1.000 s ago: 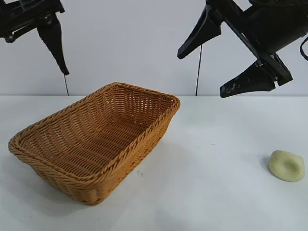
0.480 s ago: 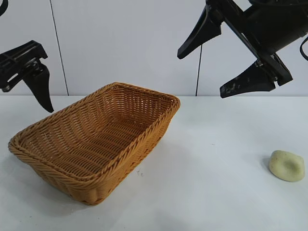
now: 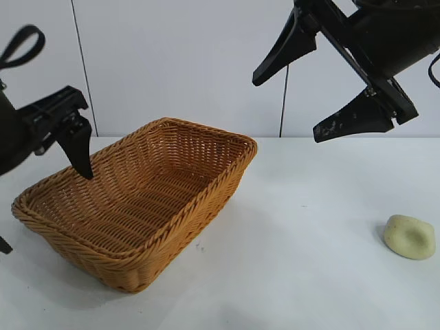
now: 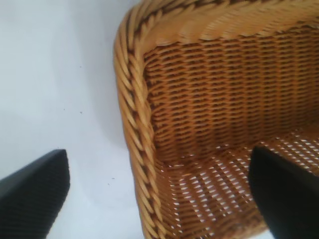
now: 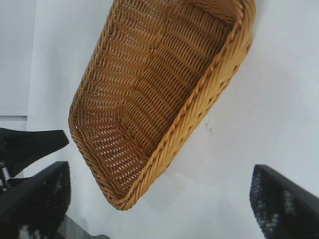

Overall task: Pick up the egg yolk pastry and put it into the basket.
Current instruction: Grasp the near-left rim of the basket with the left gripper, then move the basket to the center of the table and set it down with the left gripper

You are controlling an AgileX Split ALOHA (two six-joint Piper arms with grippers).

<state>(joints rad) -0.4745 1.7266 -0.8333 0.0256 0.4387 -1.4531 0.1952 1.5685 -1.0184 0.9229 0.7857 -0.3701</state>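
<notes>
The basket's body is too wide for my fingers. My left gripper will pinch the basket by its narrow braided rim next.
The egg yolk pastry, a pale cream lump with a dent, lies on the white table at the far right, apart from both grippers. The golden-brown wicker basket stands left of centre with nothing inside. My left gripper is open and straddles the basket's left end; the left wrist view has the braided rim between the two fingers. My right gripper hangs high at the upper right, open and empty, well above the pastry. Its wrist view looks down on the basket, with the pastry out of view.
The white table lies bare between the basket and the pastry. A pale wall with a dark cable closes off the back. The left arm's finger shows in the right wrist view beside the basket's end.
My left gripper has come down from the upper left to the basket's left end, still open. The right arm, basket and pastry have not moved.
</notes>
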